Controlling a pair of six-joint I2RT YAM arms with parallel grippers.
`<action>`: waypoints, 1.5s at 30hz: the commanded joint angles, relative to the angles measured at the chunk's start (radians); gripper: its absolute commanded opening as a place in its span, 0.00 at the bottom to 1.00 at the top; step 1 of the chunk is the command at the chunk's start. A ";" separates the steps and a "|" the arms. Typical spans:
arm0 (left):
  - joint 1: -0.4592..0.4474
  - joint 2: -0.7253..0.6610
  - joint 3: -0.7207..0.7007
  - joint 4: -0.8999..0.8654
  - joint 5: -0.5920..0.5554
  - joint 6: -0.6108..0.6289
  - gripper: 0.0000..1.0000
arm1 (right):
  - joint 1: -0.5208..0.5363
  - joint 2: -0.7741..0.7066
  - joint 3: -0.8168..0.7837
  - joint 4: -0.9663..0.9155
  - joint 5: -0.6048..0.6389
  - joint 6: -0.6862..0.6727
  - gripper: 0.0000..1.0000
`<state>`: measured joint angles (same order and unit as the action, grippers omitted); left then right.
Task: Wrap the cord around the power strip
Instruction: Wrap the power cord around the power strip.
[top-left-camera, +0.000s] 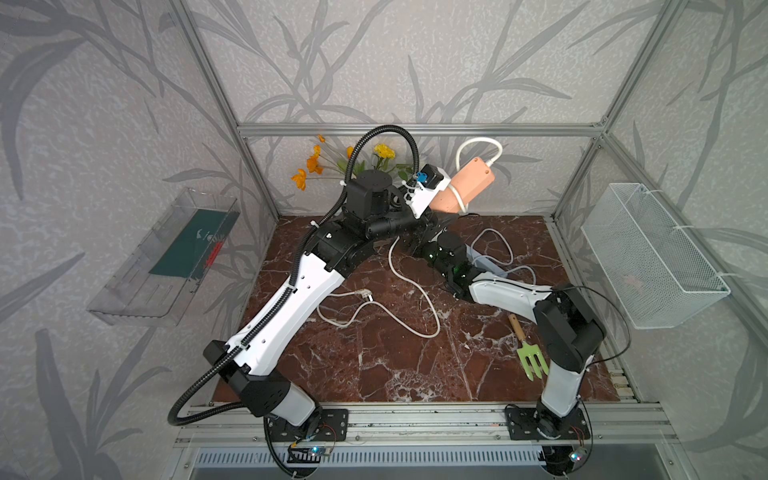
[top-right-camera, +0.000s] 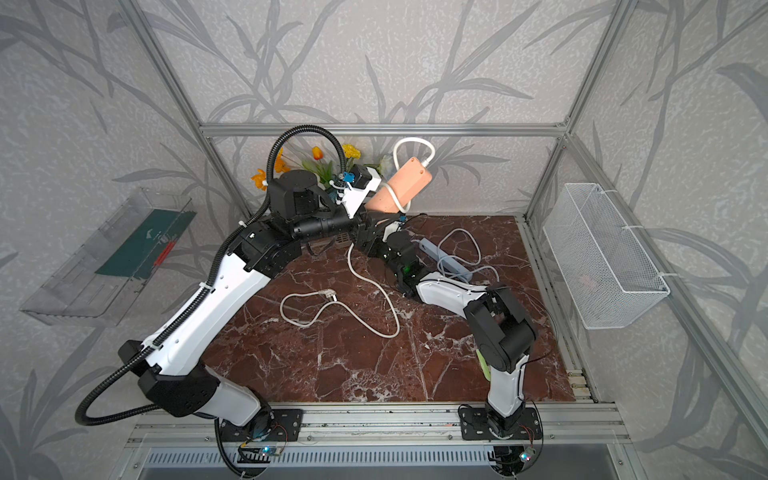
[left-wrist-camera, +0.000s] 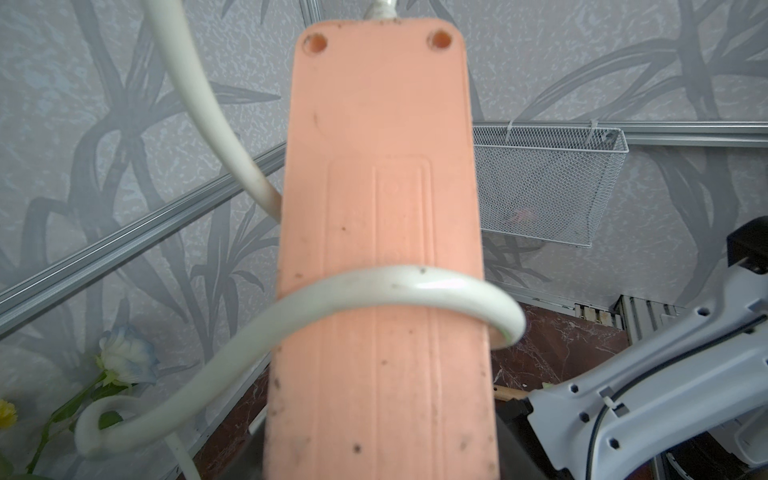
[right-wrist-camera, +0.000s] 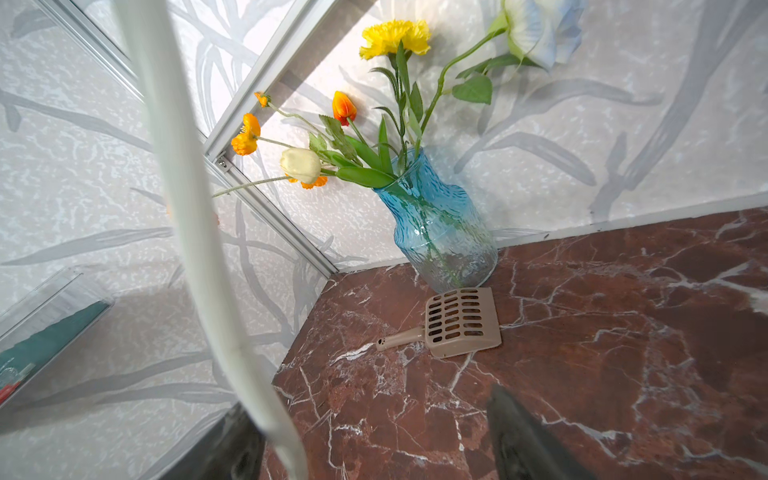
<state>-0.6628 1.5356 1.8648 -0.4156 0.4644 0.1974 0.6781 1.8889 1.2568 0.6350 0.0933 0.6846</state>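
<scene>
The robot's right gripper needs to grab the white cord where it hangs just beneath the power strip (top-left-camera: 469, 183) next, to wrap another loop around the power strip.
A peach power strip (top-left-camera: 469, 183) (left-wrist-camera: 382, 208) is held up in the air near the back wall, and my left gripper (left-wrist-camera: 380, 465) is shut on its lower end. Its white cord (left-wrist-camera: 374, 286) leaves the strip's top end, loops down and crosses the strip's back once. From there it drops to the table and snakes (top-left-camera: 415, 286) to the plug (top-left-camera: 365, 293). My right gripper (right-wrist-camera: 374, 440) is open just below the strip (top-right-camera: 405, 185). The cord (right-wrist-camera: 187, 208) hangs beside one of its fingers (right-wrist-camera: 241, 449), and nothing is pinched between them.
A blue glass vase of flowers (right-wrist-camera: 444, 232) and a beige slotted scoop (right-wrist-camera: 457, 322) stand in the back corner. A grey-blue strip with its own cable (top-right-camera: 446, 259) lies under the right arm. A green garden fork (top-left-camera: 530, 357) lies front right. A wire basket (top-left-camera: 652, 257) and a clear tray (top-left-camera: 166, 253) hang on the side walls.
</scene>
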 joint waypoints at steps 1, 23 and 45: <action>-0.008 0.003 0.046 0.040 0.003 -0.019 0.00 | 0.010 0.062 0.082 0.018 0.061 0.047 0.78; 0.287 0.049 0.203 -0.283 -0.421 0.177 0.00 | 0.124 -0.511 -0.425 -0.166 0.319 -0.874 0.00; 0.179 -0.029 -0.230 -0.444 -0.310 0.655 0.00 | 0.106 -0.745 -0.045 -0.217 0.220 -1.457 0.00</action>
<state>-0.4519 1.5444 1.7016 -0.8265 0.1585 0.7017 0.8104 1.1248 1.0813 0.3244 0.4122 -0.7574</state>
